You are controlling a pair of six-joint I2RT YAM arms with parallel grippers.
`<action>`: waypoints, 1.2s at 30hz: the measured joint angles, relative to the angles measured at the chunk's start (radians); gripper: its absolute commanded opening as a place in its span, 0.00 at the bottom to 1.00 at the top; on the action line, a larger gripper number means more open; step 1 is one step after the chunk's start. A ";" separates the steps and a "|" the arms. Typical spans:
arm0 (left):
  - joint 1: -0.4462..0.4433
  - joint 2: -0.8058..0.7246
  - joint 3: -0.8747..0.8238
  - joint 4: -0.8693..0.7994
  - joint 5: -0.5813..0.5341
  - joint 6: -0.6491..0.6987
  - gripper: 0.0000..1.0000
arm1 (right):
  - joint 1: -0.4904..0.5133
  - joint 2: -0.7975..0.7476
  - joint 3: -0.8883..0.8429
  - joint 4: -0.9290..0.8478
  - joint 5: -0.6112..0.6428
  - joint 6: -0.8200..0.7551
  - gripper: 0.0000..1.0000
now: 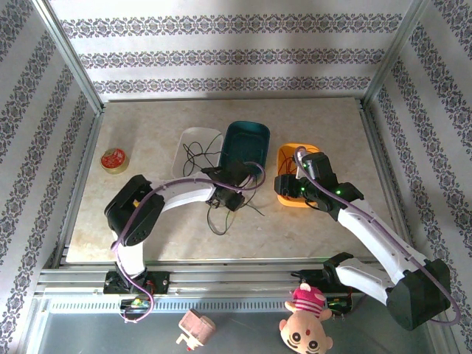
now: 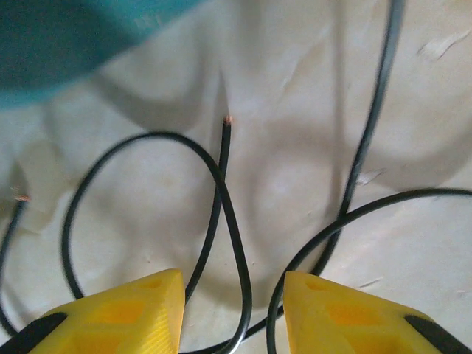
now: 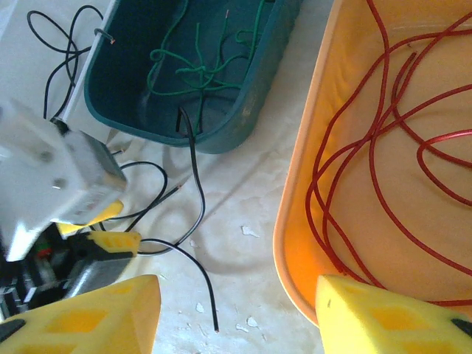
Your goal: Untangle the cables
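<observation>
I will grab the black cables next with my left gripper by the loop between its fingers, which leaves loose ends free for my right gripper.
Black cables (image 2: 221, 192) lie looped on the table, one bare end pointing up. My left gripper (image 2: 232, 284) stands open just above them, a loop lying loose between its yellow fingers. From above it (image 1: 225, 198) sits at the near end of the teal tray (image 1: 247, 136). Green cables (image 3: 195, 70) lie in the teal tray and red cables (image 3: 383, 147) in the orange tray (image 3: 295, 221). My right gripper (image 3: 237, 291) is open, holding nothing, its right finger over the orange tray's rim. A black cable (image 3: 198, 184) hangs from the teal tray onto the table.
A white tray (image 1: 193, 134) left of the teal one holds more black cable. A roll of tape (image 1: 114, 159) lies at the table's left. A doll (image 1: 304, 321) and a pink toy (image 1: 195, 328) lie below the near edge. Metal frame rails bound the table.
</observation>
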 measured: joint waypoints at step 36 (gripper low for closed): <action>0.002 -0.533 -0.051 0.159 0.159 -0.008 0.00 | 0.001 0.004 -0.001 0.009 -0.064 -0.009 0.59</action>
